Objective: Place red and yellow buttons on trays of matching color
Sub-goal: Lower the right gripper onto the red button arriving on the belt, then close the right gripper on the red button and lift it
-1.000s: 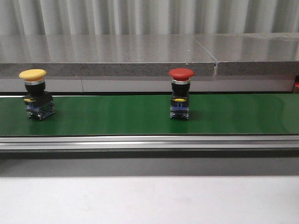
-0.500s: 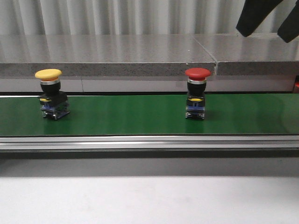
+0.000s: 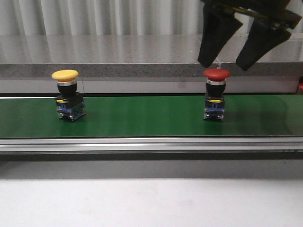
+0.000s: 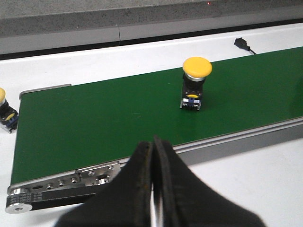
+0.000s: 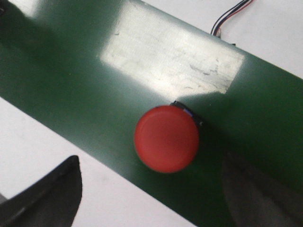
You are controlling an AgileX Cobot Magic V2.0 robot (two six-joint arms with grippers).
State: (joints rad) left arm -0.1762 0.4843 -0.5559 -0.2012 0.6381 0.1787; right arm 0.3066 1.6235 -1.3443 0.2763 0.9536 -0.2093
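My right gripper's fingers are above the red cap of the button (image 3: 217, 74), so closing now would miss. My right gripper lowers first, then closes on the button.
A yellow button (image 3: 66, 94) stands upright on the green belt (image 3: 142, 116) at the left. A red button (image 3: 216, 94) stands upright on the belt at the right. My right gripper (image 3: 223, 64) hangs open just above the red button, one finger on each side of its cap and not touching it. From the right wrist the red button (image 5: 165, 138) shows from above, between the two spread fingers (image 5: 52, 194). My left gripper (image 4: 154, 142) is shut on nothing, near the belt's front rail, well short of the yellow button (image 4: 195, 82). The edge of a red tray is in view at the far right.
A grey stone ledge (image 3: 142, 56) runs behind the belt and an aluminium rail (image 3: 142, 144) along its front, with white table (image 3: 142, 203) before it. Another yellow button (image 4: 5, 111) sits off the belt's end. A cable (image 5: 227, 19) lies beyond the belt.
Both buttons have travelled to the right on the belt. My right gripper has come down from the upper right, open, to just above the red button.
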